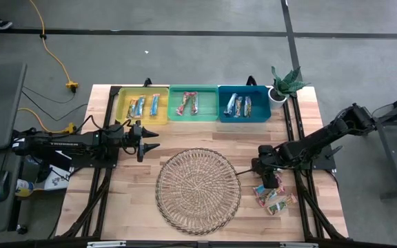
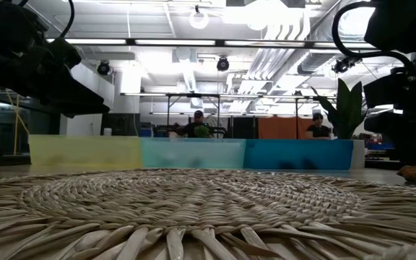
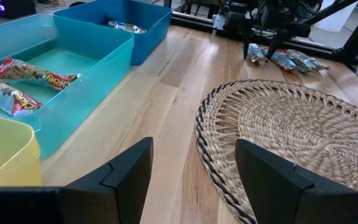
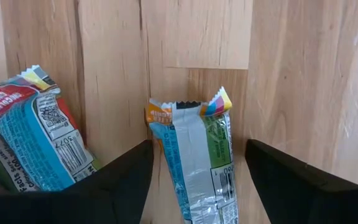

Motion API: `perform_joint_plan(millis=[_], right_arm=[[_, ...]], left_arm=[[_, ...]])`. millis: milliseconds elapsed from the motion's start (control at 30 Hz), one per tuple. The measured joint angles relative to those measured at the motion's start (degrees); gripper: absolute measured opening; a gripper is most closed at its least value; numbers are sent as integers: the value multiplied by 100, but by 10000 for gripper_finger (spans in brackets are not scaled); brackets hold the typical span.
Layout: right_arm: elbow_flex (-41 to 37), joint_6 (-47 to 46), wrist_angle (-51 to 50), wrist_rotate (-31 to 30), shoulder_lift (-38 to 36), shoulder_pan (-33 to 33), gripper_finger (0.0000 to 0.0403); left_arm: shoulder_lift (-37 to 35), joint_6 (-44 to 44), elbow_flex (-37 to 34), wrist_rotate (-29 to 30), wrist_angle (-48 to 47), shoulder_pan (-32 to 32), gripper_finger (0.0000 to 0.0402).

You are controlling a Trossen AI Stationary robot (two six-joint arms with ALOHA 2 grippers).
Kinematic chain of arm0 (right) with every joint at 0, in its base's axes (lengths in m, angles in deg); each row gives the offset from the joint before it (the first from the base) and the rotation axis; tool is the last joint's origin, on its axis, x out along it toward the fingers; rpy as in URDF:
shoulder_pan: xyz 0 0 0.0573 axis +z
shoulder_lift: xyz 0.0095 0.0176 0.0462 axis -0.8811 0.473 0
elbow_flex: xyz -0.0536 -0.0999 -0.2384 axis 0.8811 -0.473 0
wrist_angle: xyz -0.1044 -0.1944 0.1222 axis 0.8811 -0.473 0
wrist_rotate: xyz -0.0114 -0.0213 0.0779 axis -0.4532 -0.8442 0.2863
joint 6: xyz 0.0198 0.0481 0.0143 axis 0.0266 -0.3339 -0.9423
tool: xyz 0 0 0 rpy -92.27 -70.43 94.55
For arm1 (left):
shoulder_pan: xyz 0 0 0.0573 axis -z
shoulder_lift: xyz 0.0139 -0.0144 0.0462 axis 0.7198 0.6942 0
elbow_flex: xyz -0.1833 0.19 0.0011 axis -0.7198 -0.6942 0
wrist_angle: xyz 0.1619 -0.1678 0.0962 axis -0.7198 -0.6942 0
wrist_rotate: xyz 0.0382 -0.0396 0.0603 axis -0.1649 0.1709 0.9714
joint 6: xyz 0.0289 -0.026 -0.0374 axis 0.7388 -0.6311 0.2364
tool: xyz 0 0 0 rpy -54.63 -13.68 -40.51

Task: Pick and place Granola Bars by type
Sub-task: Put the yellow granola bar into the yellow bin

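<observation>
The right gripper needs to close on the bar. Its fingers are low beside the silvery-blue bar [image 4: 197,162], just above the wood, so they would hold the bar if they closed now.
Several granola bars [image 1: 273,196] lie loose on the wood to the right of the round wicker tray [image 1: 198,189]. My right gripper [image 1: 269,180] points down over their far end, open. In the right wrist view its fingers stand on either side of one silvery-blue bar [image 4: 197,168], with bare wood showing between each finger and the bar. A second bar [image 4: 33,143] lies beside it. More bars lie in the yellow bin [image 1: 120,107], green bin [image 1: 192,88] and blue bin [image 1: 243,88]. My left gripper [image 1: 150,140] waits open near the yellow bin, holding nothing.
The three bins stand in a row along the far edge. A small potted plant [image 1: 284,84] stands at the blue bin's right end. Bare wood lies between the bins and the wicker tray. In the low view, people sit in the room behind the table.
</observation>
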State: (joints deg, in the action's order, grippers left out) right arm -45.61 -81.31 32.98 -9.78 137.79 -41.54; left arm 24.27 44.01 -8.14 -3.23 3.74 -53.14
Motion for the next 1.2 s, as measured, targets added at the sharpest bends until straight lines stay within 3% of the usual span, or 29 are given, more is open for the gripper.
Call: perform_joint_plan(millis=[267, 767, 1200], right_arm=[[-11, 83, 22, -38, 7, 0, 238], [68, 88, -14, -195, 23, -4, 102], [544, -66, 996, -433, 37, -113, 89]], left_arm=[[0, -1, 0, 1, 1, -1, 224], [0, 1, 0, 1, 1, 0, 224], [0, 1, 0, 1, 1, 0, 224]])
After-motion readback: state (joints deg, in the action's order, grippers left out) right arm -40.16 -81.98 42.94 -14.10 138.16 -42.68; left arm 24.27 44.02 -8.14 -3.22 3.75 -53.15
